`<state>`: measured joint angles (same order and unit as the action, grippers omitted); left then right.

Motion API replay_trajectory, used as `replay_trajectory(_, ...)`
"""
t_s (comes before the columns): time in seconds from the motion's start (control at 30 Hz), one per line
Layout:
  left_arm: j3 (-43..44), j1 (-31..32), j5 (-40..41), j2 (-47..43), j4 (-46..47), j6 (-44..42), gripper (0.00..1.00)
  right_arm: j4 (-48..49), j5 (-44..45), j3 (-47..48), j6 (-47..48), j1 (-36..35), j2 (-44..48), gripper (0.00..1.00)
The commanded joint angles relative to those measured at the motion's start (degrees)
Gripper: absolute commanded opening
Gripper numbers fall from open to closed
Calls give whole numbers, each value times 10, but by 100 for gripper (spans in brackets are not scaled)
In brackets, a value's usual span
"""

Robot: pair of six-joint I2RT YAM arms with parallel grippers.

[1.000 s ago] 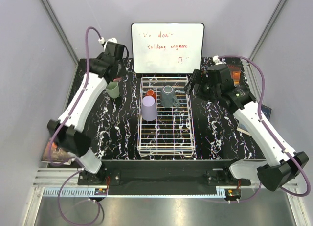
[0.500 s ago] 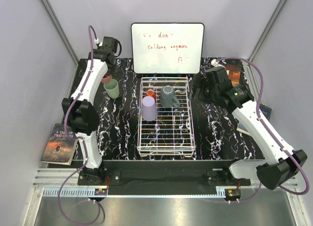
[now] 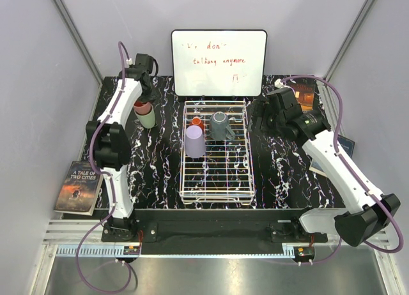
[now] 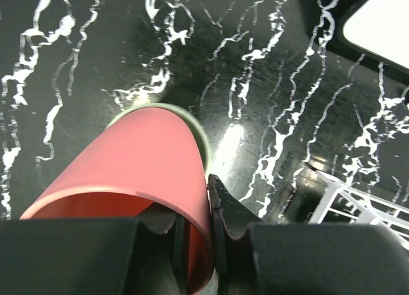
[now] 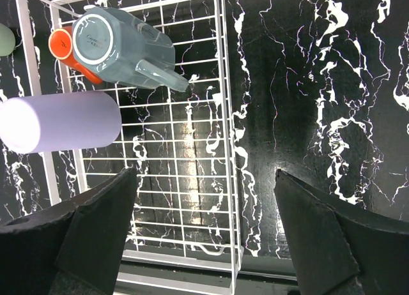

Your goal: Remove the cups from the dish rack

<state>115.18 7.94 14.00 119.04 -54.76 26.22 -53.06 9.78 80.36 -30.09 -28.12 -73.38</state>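
The tilted pink cup would settle into the pale green cup [image 3: 148, 120], whose rim shows around its base. It is time for my left gripper to open now.
The white wire dish rack [image 3: 217, 193] [image 5: 225, 116] stands mid-table. In it are three cups: a lavender one [image 3: 194, 142] [image 5: 61, 122] standing upside down, a small orange-red one [image 3: 197, 123] [image 5: 64, 46] and a dark grey mug [image 3: 220, 125] [image 5: 121, 49]. At the back left my left gripper [image 3: 142, 100] [image 4: 192, 205] is shut on the wall of the pink cup [image 3: 142, 108] [image 4: 128, 167]. That cup hangs tilted right over the pale green cup [image 3: 148, 120] [image 4: 199, 132]; I cannot tell whether they touch. My right gripper [image 3: 259, 119] [image 5: 204, 173] hangs open above the rack's right edge, holding nothing.
A whiteboard [image 3: 218, 62] with red writing leans at the back behind the rack. A book [image 3: 80, 186] lies off the table's left edge. Another book [image 3: 307, 96] lies at the back right corner, behind the right arm.
The left arm has lowered, bringing the pink cup down over the pale green cup. The right gripper has drifted slightly right, still open.
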Motion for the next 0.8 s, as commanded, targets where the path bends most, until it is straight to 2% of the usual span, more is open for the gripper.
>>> replay_trajectory(0.0, 2, 0, -30, 2, 40, 6, 0, 1, 15, 5, 10, 0, -5, 96)
replay_trajectory(0.1, 0, 1, -34, 0, 40, 9, 1, 1, 17, 4, 13, 0, -6, 96)
replay_trajectory(0.13, -2, 1, -32, -4, 40, 9, 14, 1, 19, 6, 13, 0, -6, 96)
replay_trajectory(0.23, -5, 1, -23, -21, 42, 8, 32, 3, 23, 5, 14, 1, -6, 97)
replay_trajectory(0.27, -5, 1, -20, -33, 42, 8, 43, 2, 23, 5, 14, 0, -6, 97)
replay_trajectory(0.37, -3, 2, -13, -60, 41, 8, 58, 5, 24, 5, 14, 1, -5, 97)
replay_trajectory(0.47, -4, 1, -4, -82, 41, 9, 65, 8, 22, 6, 15, 0, -4, 96)
replay_trajectory(0.6, -13, 6, 10, -148, 41, 23, 67, 20, -11, 16, 29, -8, -2, 95)
replay_trajectory(0.77, -40, 40, 42, -228, 55, 23, 69, 23, 24, 67, 60, -90, -36, 95)
